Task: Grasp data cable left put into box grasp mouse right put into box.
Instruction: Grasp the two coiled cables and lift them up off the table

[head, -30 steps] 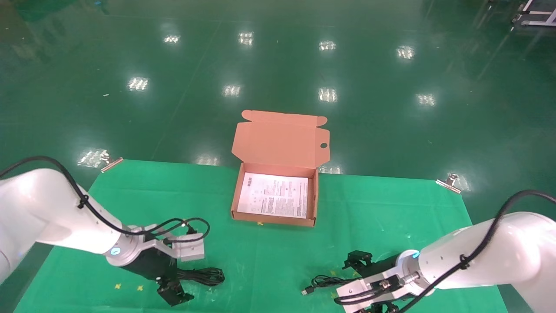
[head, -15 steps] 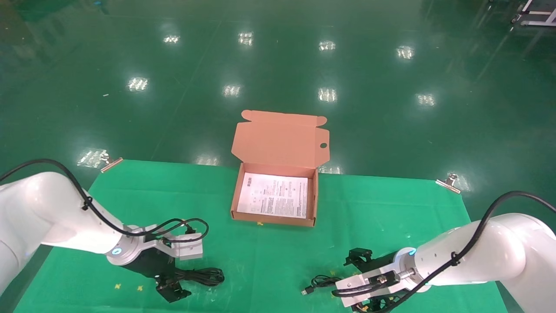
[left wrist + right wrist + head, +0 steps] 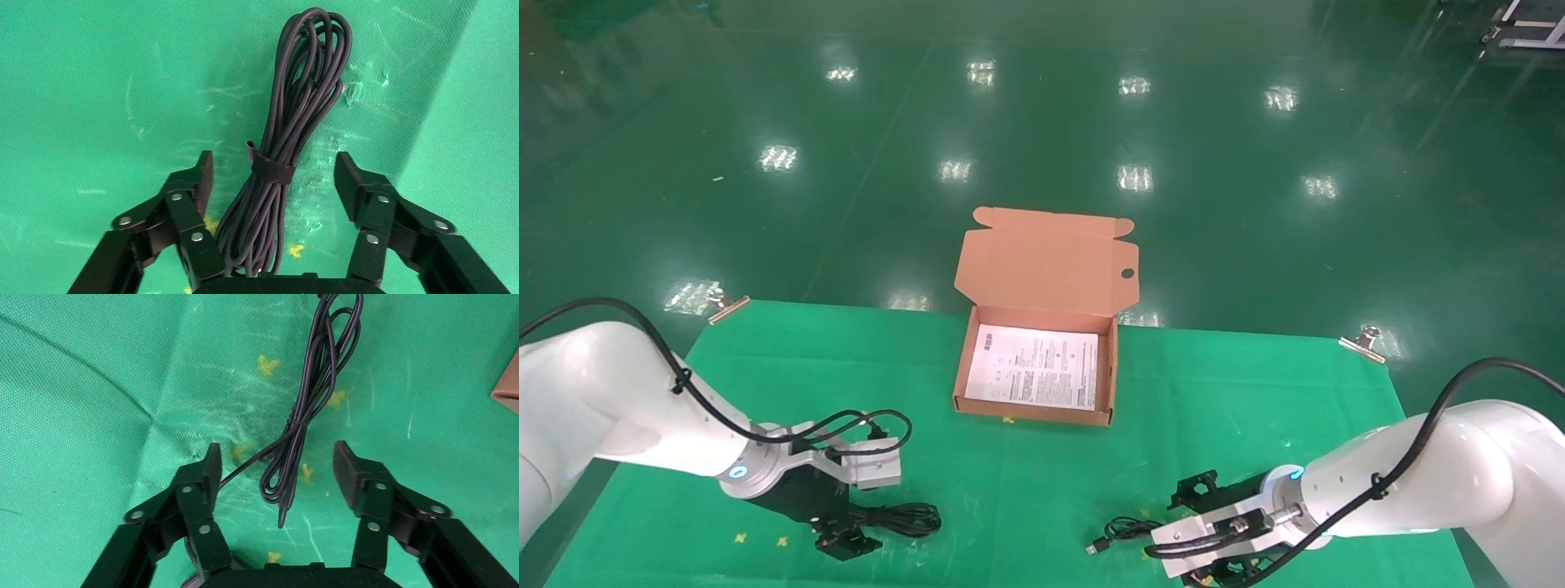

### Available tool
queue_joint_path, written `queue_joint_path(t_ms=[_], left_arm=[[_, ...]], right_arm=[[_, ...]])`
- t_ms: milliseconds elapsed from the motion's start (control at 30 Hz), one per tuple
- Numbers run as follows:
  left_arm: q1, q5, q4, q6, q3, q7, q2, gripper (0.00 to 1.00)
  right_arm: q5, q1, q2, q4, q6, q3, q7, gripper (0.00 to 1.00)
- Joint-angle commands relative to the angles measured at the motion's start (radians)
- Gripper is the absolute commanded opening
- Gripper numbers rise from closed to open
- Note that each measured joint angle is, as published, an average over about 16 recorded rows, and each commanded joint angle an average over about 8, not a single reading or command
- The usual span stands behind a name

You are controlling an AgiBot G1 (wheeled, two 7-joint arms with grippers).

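My left gripper picks up the data cable by its strapped middle (image 3: 273, 168) next, since the data cable's loops fan out loose at both ends.
The data cable (image 3: 903, 518) lies on the green cloth at the front left, a black bundle tied with a strap; it also shows in the left wrist view (image 3: 287, 141). My left gripper (image 3: 846, 527) (image 3: 273, 165) is open and low, its fingers on either side of the bundle's near end. My right gripper (image 3: 1204, 531) (image 3: 276, 453) is open at the front right over the mouse's thin cord (image 3: 1128, 529) (image 3: 306, 416), whose USB plug (image 3: 1095, 549) lies on the cloth. The mouse body is mostly hidden. The open salmon box (image 3: 1034, 408) stands mid-table with a printed sheet (image 3: 1034, 367) inside.
The box lid (image 3: 1046, 265) stands open at the back, rising from the box's back edge. A box corner (image 3: 508, 386) shows in the right wrist view. Metal clamps (image 3: 727, 309) (image 3: 1365, 343) hold the cloth at the far corners. Small yellow marks (image 3: 760, 539) dot the cloth.
My left gripper has shifted slightly over the data cable's end. My right arm has shifted a little over the mouse cord. Both grippers have begun to close; the cable, cord and box have not moved.
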Motion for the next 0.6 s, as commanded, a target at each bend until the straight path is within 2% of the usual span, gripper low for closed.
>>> queue_joint_path(t_ms=[33,600], left_arm=[[0.000,0.000,-0.001,0.001,0.000,-0.001,0.000,0.00],[0.001,-0.001,-0.004,0.004,0.000,-0.003,-0.002,0.00]], right_arm=[[0.000,0.000,0.001,0.001,0.000,0.000,0.000,0.00],[0.002,0.000,0.002,0.004,-0.002,0.001,0.001,0.00]])
